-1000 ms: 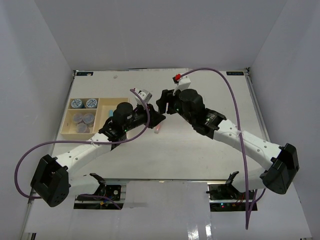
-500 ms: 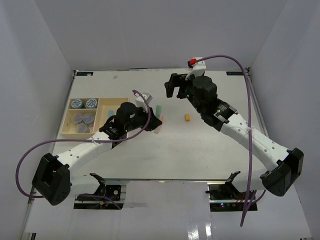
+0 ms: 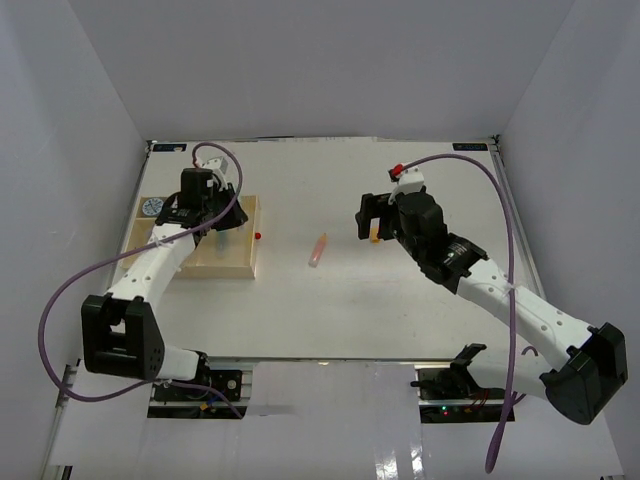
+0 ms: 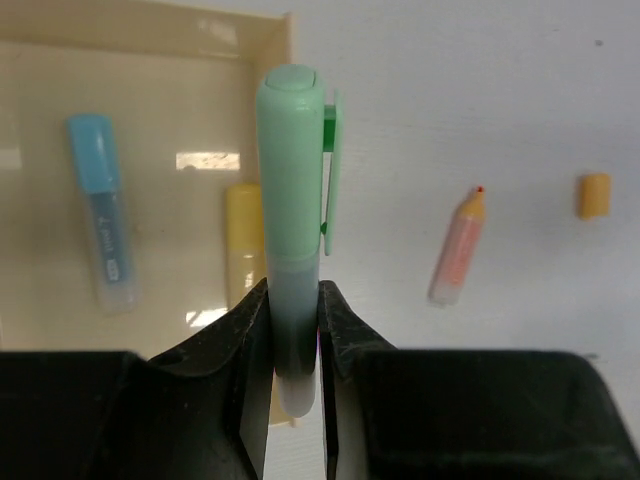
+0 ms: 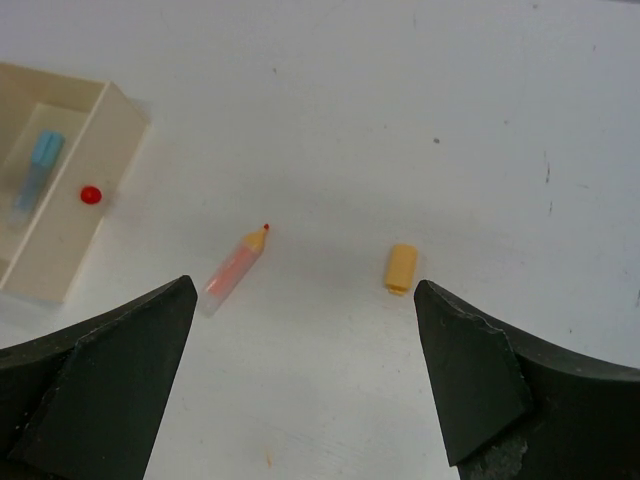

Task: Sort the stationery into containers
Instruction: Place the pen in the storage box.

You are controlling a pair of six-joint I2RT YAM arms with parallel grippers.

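The gap between blue and yellow sticks is beside the green stick (image 4: 295, 190), which would drop on the tray's side if my left gripper opened now. I should lower my left gripper about 6 cm and move it about 4 cm to the left first, then let go of the green stick.
My left gripper (image 4: 293, 300) is shut on a green stick (image 4: 295, 190) and holds it over the right part of the beige tray (image 3: 232, 262). Below it in the tray (image 4: 170, 100) lie a blue stick (image 4: 100, 225) and a yellow stick (image 4: 243, 240). One blue-lidded jar (image 3: 150, 206) shows at the tray's far left; my left arm hides the other compartments. A pink stick with an orange tip (image 5: 235, 272) (image 3: 317, 250) and a short orange cap (image 5: 401, 268) lie on the table. My right gripper (image 5: 305, 300) (image 3: 368, 222) hangs open above them, holding nothing.
A small red round thing (image 5: 91, 194) (image 3: 257, 236) sits at the tray's right wall (image 5: 75, 250). White walls close in the table on three sides. Purple cables loop off both arms.
My left arm has swung from the table's middle to above the tray, carrying the green stick. My right gripper has opened and drawn back right, and now hangs above the orange cap.
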